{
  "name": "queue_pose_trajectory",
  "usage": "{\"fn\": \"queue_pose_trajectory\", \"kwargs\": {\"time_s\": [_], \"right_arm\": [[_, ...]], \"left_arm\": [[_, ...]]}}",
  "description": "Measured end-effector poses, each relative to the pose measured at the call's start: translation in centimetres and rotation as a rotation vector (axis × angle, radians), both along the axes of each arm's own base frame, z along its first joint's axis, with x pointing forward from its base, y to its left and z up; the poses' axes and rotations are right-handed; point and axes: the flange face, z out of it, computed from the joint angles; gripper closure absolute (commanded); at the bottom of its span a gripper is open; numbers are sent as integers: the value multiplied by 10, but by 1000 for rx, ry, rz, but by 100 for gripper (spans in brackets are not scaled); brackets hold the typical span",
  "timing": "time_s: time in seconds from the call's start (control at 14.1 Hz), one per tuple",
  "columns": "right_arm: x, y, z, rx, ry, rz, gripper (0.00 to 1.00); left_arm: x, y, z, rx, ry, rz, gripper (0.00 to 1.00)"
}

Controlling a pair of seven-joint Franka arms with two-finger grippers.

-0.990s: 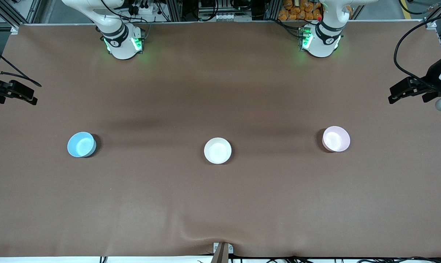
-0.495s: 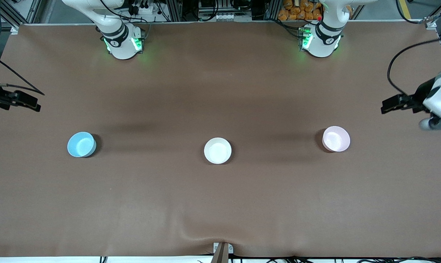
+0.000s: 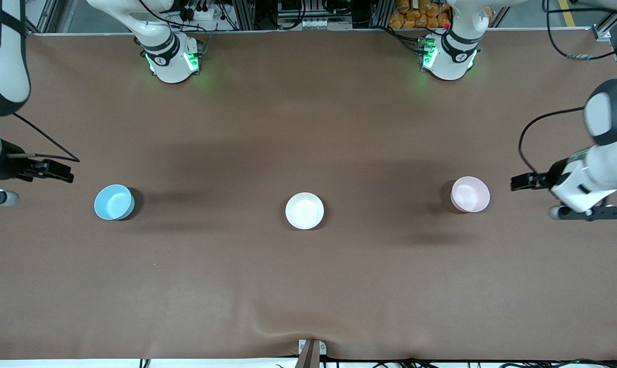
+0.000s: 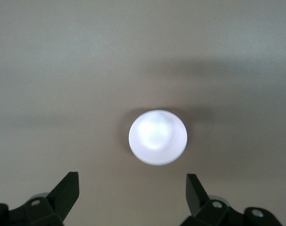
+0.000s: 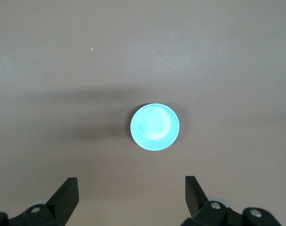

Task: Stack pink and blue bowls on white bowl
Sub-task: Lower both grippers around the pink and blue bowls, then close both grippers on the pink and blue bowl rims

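Observation:
My left gripper picks up the pink bowl by its rim next, to stack the pink bowl (image 3: pixel 470 194) on the white bowl.
Three small bowls stand in a row across the table. The white bowl (image 3: pixel 304 210) is in the middle, the blue bowl (image 3: pixel 114 202) is toward the right arm's end, and the pink bowl (image 3: pixel 470 194) is toward the left arm's end. My left gripper (image 3: pixel 516 182) hangs open over the table just beside the pink bowl. In the left wrist view the pink bowl (image 4: pixel 158 137) shows pale ahead of the left gripper (image 4: pixel 131 182). My right gripper (image 3: pixel 66 173) hangs open beside the blue bowl (image 5: pixel 155 127), which lies ahead of the right gripper (image 5: pixel 130 185) in the right wrist view. Neither gripper holds anything.
A brown cloth (image 3: pixel 308 286) covers the table, with a small ripple at its front edge. The two arm bases (image 3: pixel 170 61) (image 3: pixel 449 59) stand along the table's back edge. Cables trail from both wrists.
Both arms have swung in from the table's ends, each bringing its gripper closer to its bowl. The bowls have not moved, and both grippers have stayed open.

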Motion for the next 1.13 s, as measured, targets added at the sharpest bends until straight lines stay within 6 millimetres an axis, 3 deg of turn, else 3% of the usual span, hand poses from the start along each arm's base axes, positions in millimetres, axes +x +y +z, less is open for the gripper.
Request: {"fn": "queue_pose_trajectory", "kwargs": {"time_s": [0.42, 0.71, 0.92, 1.13], "right_arm": [[11, -1, -47, -1, 18, 12, 0], [9, -2, -68, -1, 14, 20, 0], [9, -7, -81, -2, -17, 39, 0], [6, -17, -109, -4, -23, 32, 0]], "left_arm": [[-18, -1, -86, -8, -26, -62, 1], [-32, 7, -147, -15, -27, -90, 15], [-37, 5, -173, -19, -12, -101, 24], [-38, 6, -182, -24, -5, -133, 29]]}}
